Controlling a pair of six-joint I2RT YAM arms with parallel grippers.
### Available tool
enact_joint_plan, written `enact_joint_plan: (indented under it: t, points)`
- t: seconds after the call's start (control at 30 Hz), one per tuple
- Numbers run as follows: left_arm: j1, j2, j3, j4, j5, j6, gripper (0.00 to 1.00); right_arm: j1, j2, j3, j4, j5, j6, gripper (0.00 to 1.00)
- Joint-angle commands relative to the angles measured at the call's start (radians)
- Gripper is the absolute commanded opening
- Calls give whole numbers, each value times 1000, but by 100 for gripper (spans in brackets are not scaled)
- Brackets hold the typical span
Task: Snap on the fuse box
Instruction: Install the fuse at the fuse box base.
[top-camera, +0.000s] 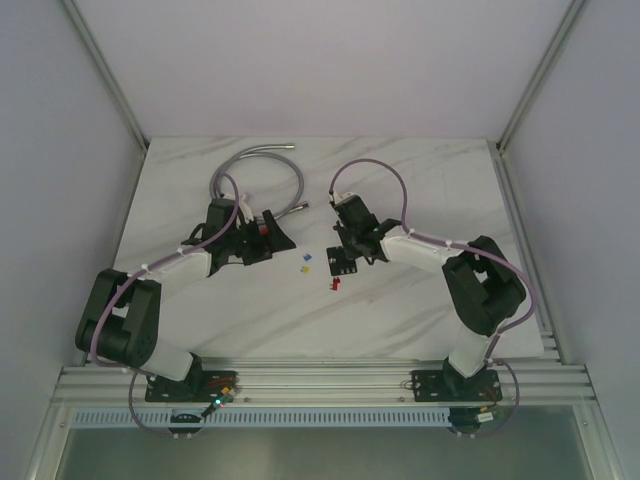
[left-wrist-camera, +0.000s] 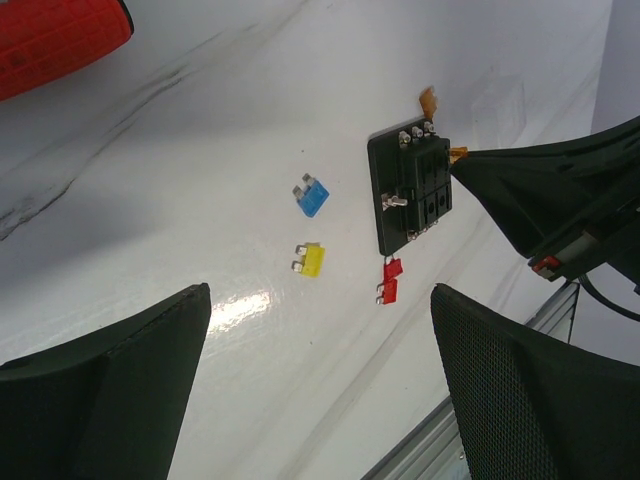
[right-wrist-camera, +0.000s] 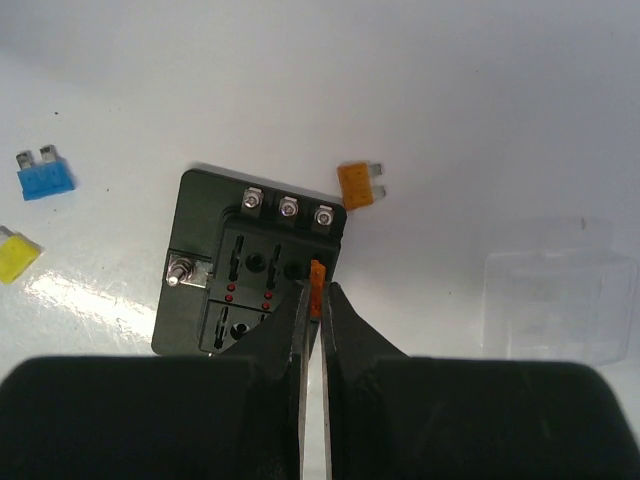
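Observation:
My right gripper should release the orange fuse now: the fuse sits down in the fuse box's end slot, parallel to neighboring slots, so the fuse would stay there.
The fuse box is a black square block with slots and three screws, lying flat on the white table; it also shows in the other views. My right gripper hangs directly over its right side, shut on a small orange fuse that stands at a slot on that side. Seen from above, the right gripper sits at the box. My left gripper is open and holds nothing, off to the left of the box.
Loose fuses lie round the box: blue, yellow, two red and an orange one. A clear square cover rests right of the box. A grey flexible hose curls at the back.

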Motion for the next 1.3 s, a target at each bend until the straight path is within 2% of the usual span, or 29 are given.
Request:
enact_joint_plan:
  t: [0.0, 0.43, 0.87, 1.27]
  points:
    - [1, -11, 24, -8, 20, -6, 100, 5, -21, -33, -8, 40, 78, 0]
    - [-11, -9, 29, -8, 16, -14, 100, 29, -29, -34, 4, 80, 133, 3]
    - [-17, -8, 26, -8, 12, -24, 100, 57, -11, -1, -18, 141, 178, 12]
    - [-19, -10, 24, -8, 13, -24, 100, 57, 10, 20, -37, 128, 185, 20]
